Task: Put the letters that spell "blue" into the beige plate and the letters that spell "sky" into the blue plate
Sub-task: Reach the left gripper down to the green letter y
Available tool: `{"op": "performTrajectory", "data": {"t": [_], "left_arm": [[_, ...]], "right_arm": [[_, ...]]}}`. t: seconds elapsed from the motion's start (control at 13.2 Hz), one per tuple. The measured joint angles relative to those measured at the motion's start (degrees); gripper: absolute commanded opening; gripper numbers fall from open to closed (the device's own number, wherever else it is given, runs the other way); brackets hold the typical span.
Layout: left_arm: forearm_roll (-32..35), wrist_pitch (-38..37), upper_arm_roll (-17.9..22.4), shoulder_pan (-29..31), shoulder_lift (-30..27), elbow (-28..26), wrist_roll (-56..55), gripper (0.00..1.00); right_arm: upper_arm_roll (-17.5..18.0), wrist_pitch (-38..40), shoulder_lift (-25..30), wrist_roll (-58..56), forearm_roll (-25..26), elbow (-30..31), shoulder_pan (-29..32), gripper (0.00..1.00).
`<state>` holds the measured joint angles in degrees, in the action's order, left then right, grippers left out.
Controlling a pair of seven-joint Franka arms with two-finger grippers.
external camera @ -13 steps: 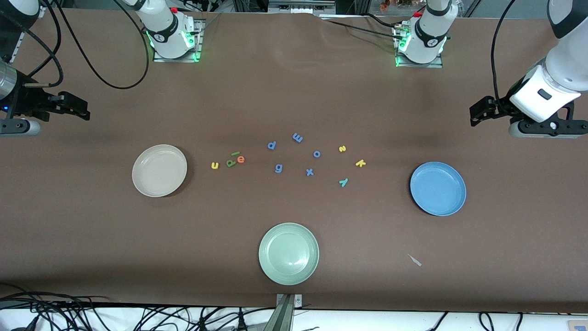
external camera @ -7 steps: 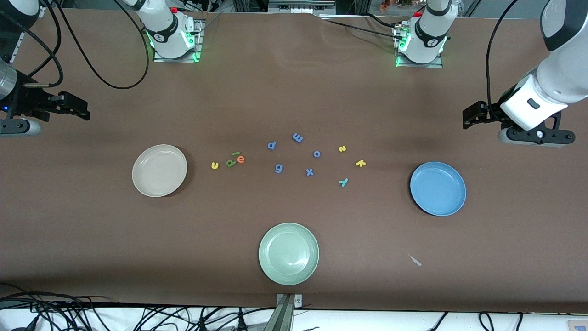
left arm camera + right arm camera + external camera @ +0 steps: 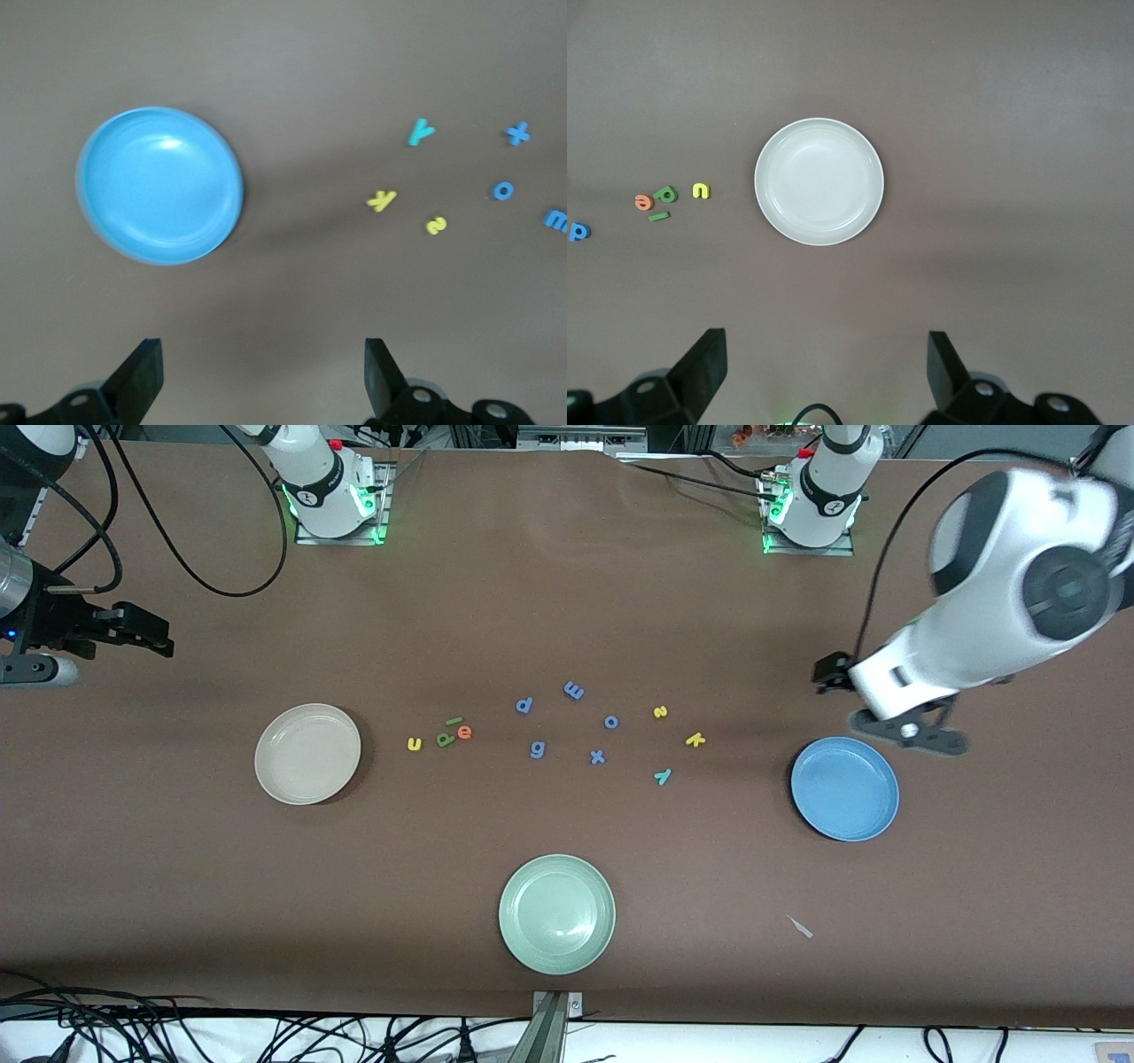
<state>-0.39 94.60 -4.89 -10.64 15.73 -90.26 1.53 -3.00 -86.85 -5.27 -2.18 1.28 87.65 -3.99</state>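
My left gripper is going to grab the teal y by its forked arms next. The y then goes to the blue plate (image 3: pixel 844 788), which is still empty.
The beige plate (image 3: pixel 307 754) (image 3: pixel 819 181) lies toward the right arm's end of the table. Beside it lie the yellow u (image 3: pixel 415 744) (image 3: pixel 700 189), dark green b (image 3: pixel 445 739) (image 3: pixel 667 193), light green l (image 3: pixel 454 721) (image 3: pixel 659 215) and orange e (image 3: pixel 465 732) (image 3: pixel 644 202). The blue plate (image 3: pixel 844 788) (image 3: pixel 159 186) lies toward the left arm's end, with the yellow s (image 3: pixel 660 711) (image 3: pixel 436 225), yellow k (image 3: pixel 695 739) (image 3: pixel 382 200) and teal y (image 3: pixel 663 777) (image 3: pixel 420 131) near it. My left gripper (image 3: pixel 831 673) (image 3: pixel 263 372) hangs open and empty over bare table next to the blue plate. My right gripper (image 3: pixel 155 636) (image 3: pixel 824 367) waits open at its end.
A pale green plate (image 3: pixel 556 914) sits near the front edge. Periwinkle letters p (image 3: pixel 524 705), m (image 3: pixel 574 690), o (image 3: pixel 611 722), g (image 3: pixel 538 749) and x (image 3: pixel 598 757) lie between the two letter groups. A small pale scrap (image 3: pixel 800 926) lies nearer the camera than the blue plate.
My left arm has swung in from the table's end toward the blue plate, gripper still open. The right arm and all letters and plates have not moved.
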Motion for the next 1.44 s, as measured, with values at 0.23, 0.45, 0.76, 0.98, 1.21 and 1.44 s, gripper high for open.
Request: {"op": "performTrajectory", "data": {"t": [0.23,0.45,0.76,0.98,1.21,1.44], "left_arm": [[0.0,5.0,-0.2,-3.6,6.0,2.1,1.9,1.00],[0.0,10.1,-0.3,-6.2,10.3,2.5,8.1,1.00],[0.0,18.2,-0.4,-10.3,16.4,2.4,15.3,1.00],[0.0,26.3,-0.4,-11.3,21.8,2.4,20.8,0.99],[0.0,32.6,-0.4,-11.7,26.2,2.4,23.1,0.96],[0.0,35.8,-0.4,-12.9,28.7,2.1,23.5,0.92]], "right_arm": [[0.0,0.0,0.0,0.0,0.0,0.0,0.0,1.00],[0.0,-0.1,0.0,0.0,0.0,0.0,0.0,1.00],[0.0,-0.1,0.0,0.0,0.0,0.0,-0.1,1.00],[0.1,-0.2,0.0,0.0,0.0,-0.1,-0.1,1.00],[0.5,0.1,-0.1,0.0,0.0,-0.1,-0.3,1.00],[0.7,1.7,-0.5,0.0,0.0,0.0,-1.3,1.00]]}}
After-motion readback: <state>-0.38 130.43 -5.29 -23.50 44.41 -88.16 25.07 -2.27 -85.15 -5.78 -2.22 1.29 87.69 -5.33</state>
